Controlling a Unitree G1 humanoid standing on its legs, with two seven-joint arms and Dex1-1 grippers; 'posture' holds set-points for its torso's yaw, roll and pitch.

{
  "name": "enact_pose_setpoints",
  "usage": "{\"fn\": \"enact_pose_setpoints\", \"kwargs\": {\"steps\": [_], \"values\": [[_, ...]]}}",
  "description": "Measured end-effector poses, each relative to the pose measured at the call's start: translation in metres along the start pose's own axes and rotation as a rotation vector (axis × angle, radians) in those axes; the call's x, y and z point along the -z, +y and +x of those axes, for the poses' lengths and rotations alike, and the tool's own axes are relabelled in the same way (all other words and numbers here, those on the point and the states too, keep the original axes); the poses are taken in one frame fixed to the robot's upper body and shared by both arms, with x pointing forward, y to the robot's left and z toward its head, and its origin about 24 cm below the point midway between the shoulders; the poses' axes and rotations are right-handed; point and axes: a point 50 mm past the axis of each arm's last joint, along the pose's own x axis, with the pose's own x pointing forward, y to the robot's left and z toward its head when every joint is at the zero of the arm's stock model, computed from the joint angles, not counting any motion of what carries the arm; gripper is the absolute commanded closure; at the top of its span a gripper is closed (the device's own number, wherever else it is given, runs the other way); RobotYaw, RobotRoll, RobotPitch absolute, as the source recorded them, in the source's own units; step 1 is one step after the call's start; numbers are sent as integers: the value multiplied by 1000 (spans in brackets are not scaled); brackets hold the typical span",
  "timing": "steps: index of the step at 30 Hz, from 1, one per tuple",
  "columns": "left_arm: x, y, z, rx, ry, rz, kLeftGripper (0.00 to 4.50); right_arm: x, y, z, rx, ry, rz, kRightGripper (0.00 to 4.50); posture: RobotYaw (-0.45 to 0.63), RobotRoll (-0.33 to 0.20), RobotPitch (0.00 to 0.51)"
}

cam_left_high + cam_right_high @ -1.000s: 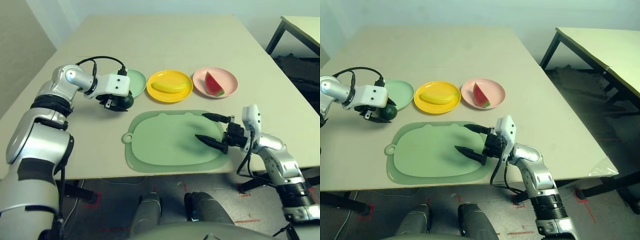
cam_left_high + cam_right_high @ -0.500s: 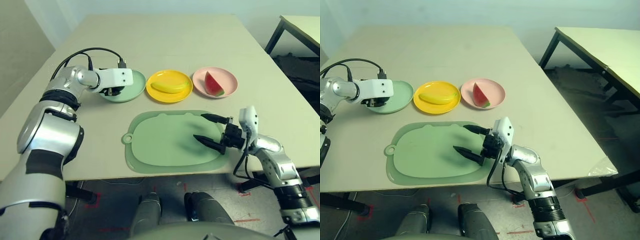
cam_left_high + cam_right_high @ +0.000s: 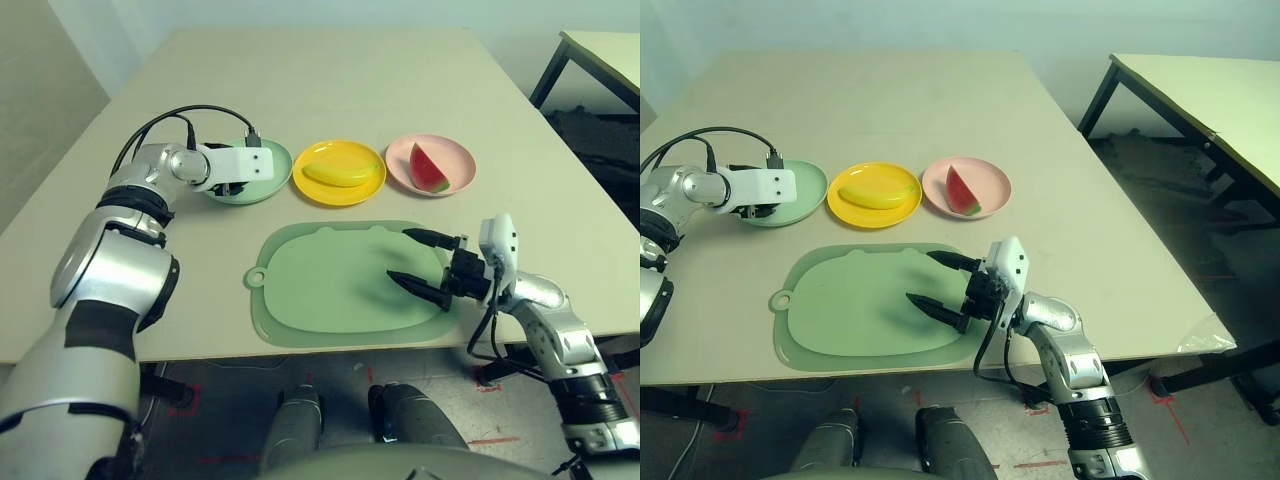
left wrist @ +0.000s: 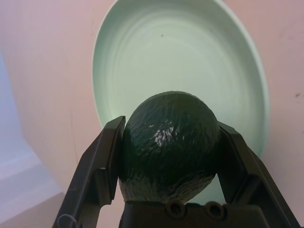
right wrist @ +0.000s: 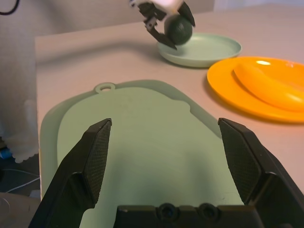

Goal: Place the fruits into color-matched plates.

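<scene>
The avocado is still held above the mint green plate's edge in the left wrist view, so it is too early to open my left gripper.
The dark green avocado (image 4: 168, 142) sits between the two black fingers of my left gripper (image 3: 229, 184), which is shut on it just above the near-left part of the mint green plate (image 3: 274, 158). The yellow banana (image 3: 340, 173) lies in the yellow plate (image 3: 322, 193). On the pink plate (image 3: 457, 155) rests the red watermelon wedge (image 3: 428, 168). My right gripper (image 3: 421, 262) is open with nothing in it, low over the right end of the green cutting board (image 3: 325, 290).
The cutting board with its loop handle (image 3: 256, 276) lies in front of the row of plates, near the table's front edge. A second table (image 3: 1210, 95) stands off to the right. Black cables (image 3: 165, 120) loop over my left wrist.
My left gripper has carried the avocado from the table at the front left of the green plate to over the plate. The right arm has hardly moved.
</scene>
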Motion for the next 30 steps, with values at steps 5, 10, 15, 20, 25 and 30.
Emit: {"fn": "enact_pose_setpoints", "kwargs": {"steps": [5,10,15,20,25,30], "values": [[0,2,-1,-13,-8,-15,1383,1,0,-3,3,16,1,0,-73,0,129],[1,4,-2,-27,-13,-29,1383,2,0,-5,14,25,2,0,-68,0,136],[1,4,-3,-27,-13,-26,1383,1,2,-5,19,23,0,0,-71,0,144],[0,4,-2,-26,-16,-24,1383,2,4,-6,19,29,9,0,-78,0,154],[-2,3,-1,-27,-20,-20,1383,3,6,-7,22,37,20,0,-80,0,158],[-4,1,2,-26,-23,-17,1383,0,9,-6,16,33,15,0,-80,0,157]]}}
